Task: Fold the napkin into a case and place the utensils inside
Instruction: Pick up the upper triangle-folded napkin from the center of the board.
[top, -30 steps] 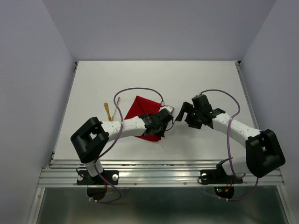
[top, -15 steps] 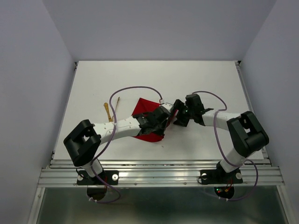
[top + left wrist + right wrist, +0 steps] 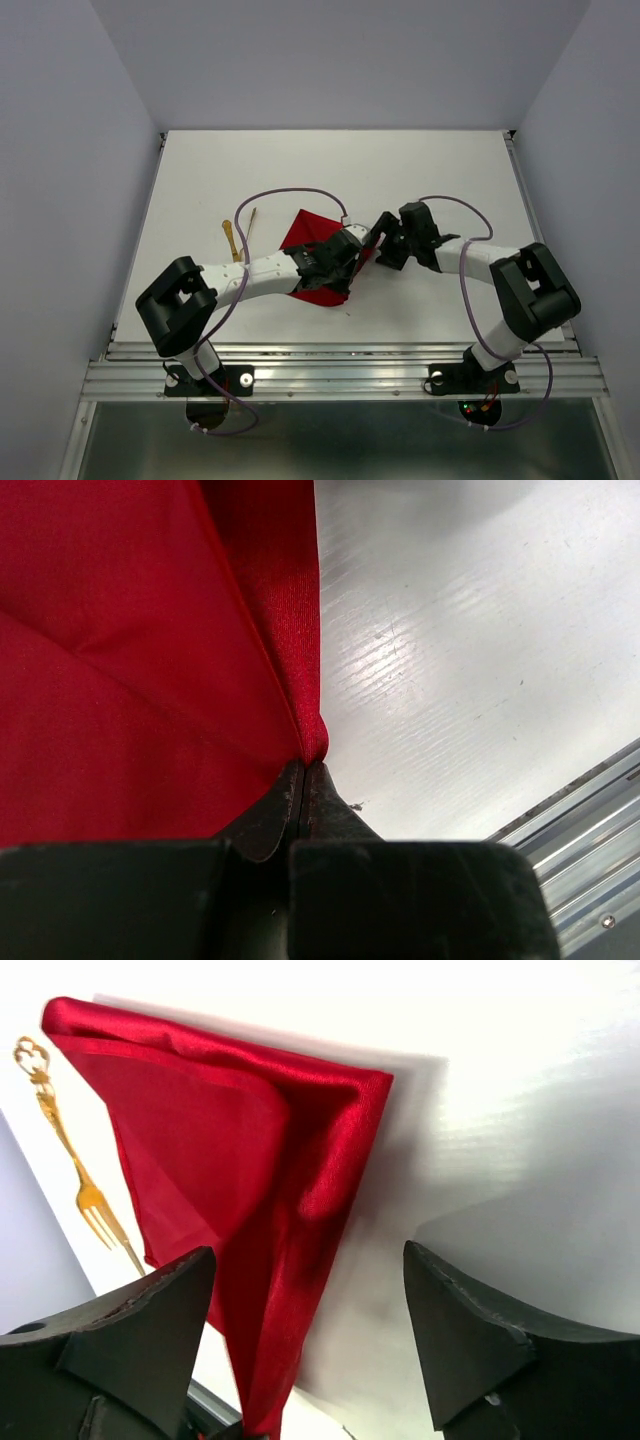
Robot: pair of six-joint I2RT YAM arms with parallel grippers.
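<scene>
The robot's right hand will next pinch the napkin's draped fold by its far corner [image 3: 374, 232] [image 3: 371, 1090], so that both grippers can then turn the draped fold over for the case.
The red napkin [image 3: 303, 232] lies partly folded at mid-table. My left gripper [image 3: 340, 263] is shut on a pinched fold at its near right edge, and the cloth [image 3: 140, 650] fans away from the closed tips [image 3: 304, 772]. My right gripper [image 3: 384, 244] hovers just right of the napkin [image 3: 230, 1150], open, with one draped fold and bare table between its fingers [image 3: 150, 1330]. The utensils lie left of the napkin: a gold piece [image 3: 231, 240] and a thinner, paler one [image 3: 250, 222]. A fork [image 3: 85, 1195] with tines shows beyond the cloth. No case is seen.
The white table [image 3: 430, 170] is bounded by grey walls at the back and sides. A metal rail [image 3: 340, 352] runs along the near edge. Purple cables [image 3: 285, 192] loop above both arms.
My right gripper has swung left up to the napkin's right edge, its jaws a little narrower. The left gripper kept its pinch and shifted slightly left.
</scene>
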